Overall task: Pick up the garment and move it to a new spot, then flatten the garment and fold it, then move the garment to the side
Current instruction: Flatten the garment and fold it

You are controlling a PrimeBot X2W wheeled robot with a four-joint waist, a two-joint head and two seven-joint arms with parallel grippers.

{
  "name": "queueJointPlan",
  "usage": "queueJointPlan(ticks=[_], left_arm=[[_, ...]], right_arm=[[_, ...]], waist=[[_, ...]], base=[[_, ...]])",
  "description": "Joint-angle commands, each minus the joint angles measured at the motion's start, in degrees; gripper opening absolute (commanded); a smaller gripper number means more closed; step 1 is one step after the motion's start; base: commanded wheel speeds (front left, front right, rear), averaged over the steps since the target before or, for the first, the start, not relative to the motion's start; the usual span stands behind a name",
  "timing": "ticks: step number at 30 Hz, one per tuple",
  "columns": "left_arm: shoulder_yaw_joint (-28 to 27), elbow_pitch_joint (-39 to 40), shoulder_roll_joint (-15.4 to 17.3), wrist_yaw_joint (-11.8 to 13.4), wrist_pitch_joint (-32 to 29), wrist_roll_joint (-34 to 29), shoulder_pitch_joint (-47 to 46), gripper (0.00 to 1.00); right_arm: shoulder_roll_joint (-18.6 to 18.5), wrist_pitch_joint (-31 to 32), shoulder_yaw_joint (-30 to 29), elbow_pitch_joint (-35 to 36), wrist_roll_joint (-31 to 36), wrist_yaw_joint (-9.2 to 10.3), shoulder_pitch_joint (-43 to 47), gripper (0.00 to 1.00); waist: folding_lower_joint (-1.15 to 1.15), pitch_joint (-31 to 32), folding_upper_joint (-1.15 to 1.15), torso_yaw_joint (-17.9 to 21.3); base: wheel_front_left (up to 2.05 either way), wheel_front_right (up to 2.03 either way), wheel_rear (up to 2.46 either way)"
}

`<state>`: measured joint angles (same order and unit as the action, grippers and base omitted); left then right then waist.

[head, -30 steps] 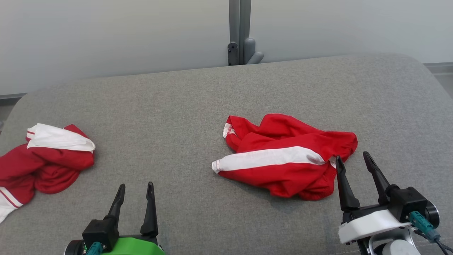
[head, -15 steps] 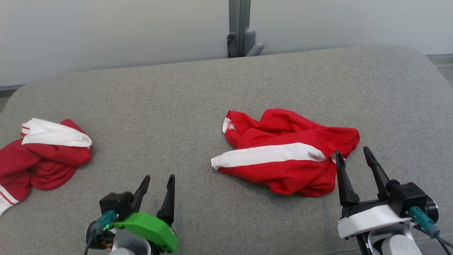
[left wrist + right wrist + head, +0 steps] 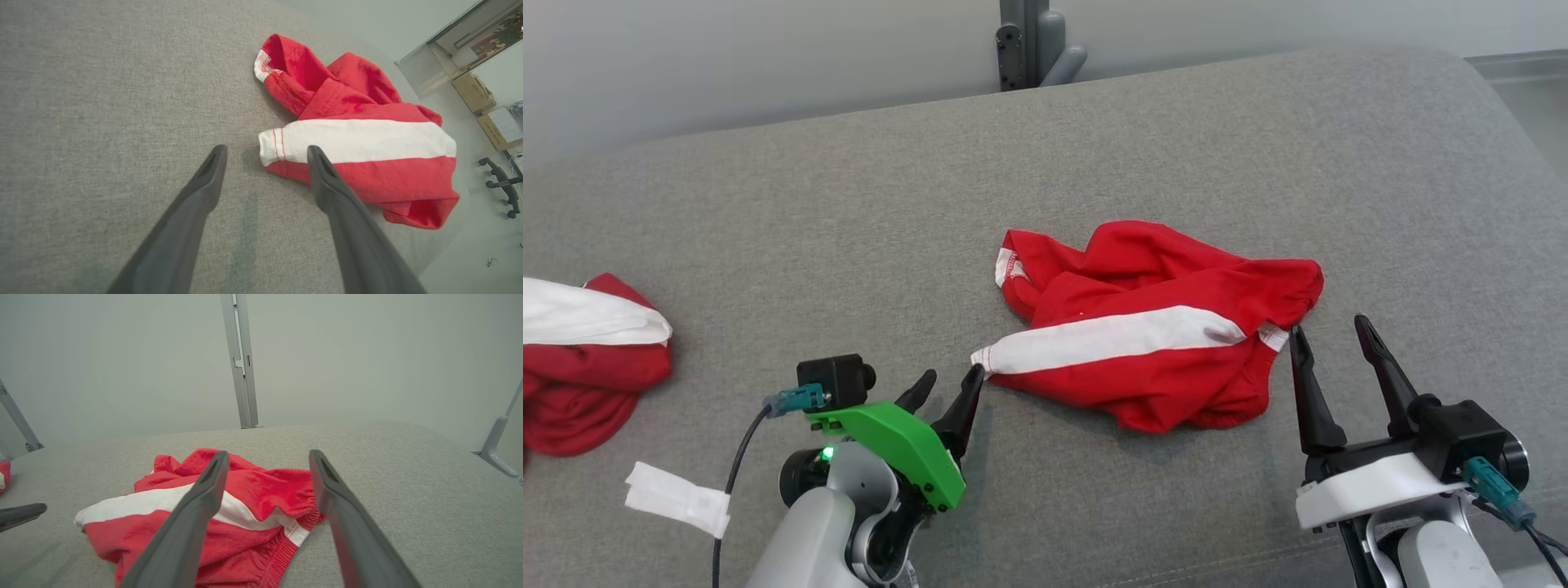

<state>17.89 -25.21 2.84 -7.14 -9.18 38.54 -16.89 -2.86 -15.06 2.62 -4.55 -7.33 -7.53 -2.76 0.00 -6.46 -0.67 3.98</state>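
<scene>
My left gripper is about to grab the garment next, by the stitched white corner of its stripe (image 3: 984,358). The corner sticks out free while the red cloth (image 3: 1150,387) lies bunched.
A crumpled red garment (image 3: 1152,327) with a white stripe lies in the middle of the grey cushion (image 3: 1094,147). My left gripper (image 3: 949,383) stands open at the stripe's left end, its right fingertip just short of the white corner. In the left wrist view the garment (image 3: 359,143) lies just beyond the open left gripper (image 3: 265,153). To the garment's right, my right gripper (image 3: 1327,331) is open beside the elastic hem, nothing between its fingers. The right wrist view looks over the garment (image 3: 253,494) through the spread right gripper (image 3: 267,457).
A second red and white garment (image 3: 580,359) lies bunched at the cushion's left edge. A white tape tag (image 3: 678,498) sits on the left arm's cable. A grey post (image 3: 1029,41) rises behind the cushion. Beyond the right edge are boxes (image 3: 474,92) and a chair base (image 3: 502,185).
My left gripper has moved forward and right, up to the stripe's left end. The head camera has tilted and turned, shifting the whole scene left. The right gripper stays beside the hem.
</scene>
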Motion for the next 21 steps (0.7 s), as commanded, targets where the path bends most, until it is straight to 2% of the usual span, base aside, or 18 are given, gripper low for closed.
queueJointPlan(ticks=[1, 12, 21], left_arm=[[0.2, -0.9, 0.1, -0.3, -0.7, 0.9, -1.4, 1.00], [0.1, -6.3, 0.1, -0.2, -0.9, 5.5, -5.0, 1.00], [2.7, -4.7, 0.1, -0.4, -1.2, 10.4, -5.8, 1.00]], right_arm=[[-0.1, -0.2, 0.1, 0.1, -0.2, 0.08, -0.8, 1.00], [-0.1, -0.2, 0.0, 0.5, -0.3, 0.08, -1.1, 1.00], [-0.1, -0.2, -0.3, 0.6, -0.4, 0.08, -1.3, 1.00]], waist=[[0.00, -1.4, 0.67, 1.7], [0.00, -2.9, 0.67, 4.4], [0.00, -3.3, 0.67, 4.4]], base=[[0.00, 0.00, 0.00], [0.00, 0.00, 0.00], [0.00, 0.00, 0.00]])
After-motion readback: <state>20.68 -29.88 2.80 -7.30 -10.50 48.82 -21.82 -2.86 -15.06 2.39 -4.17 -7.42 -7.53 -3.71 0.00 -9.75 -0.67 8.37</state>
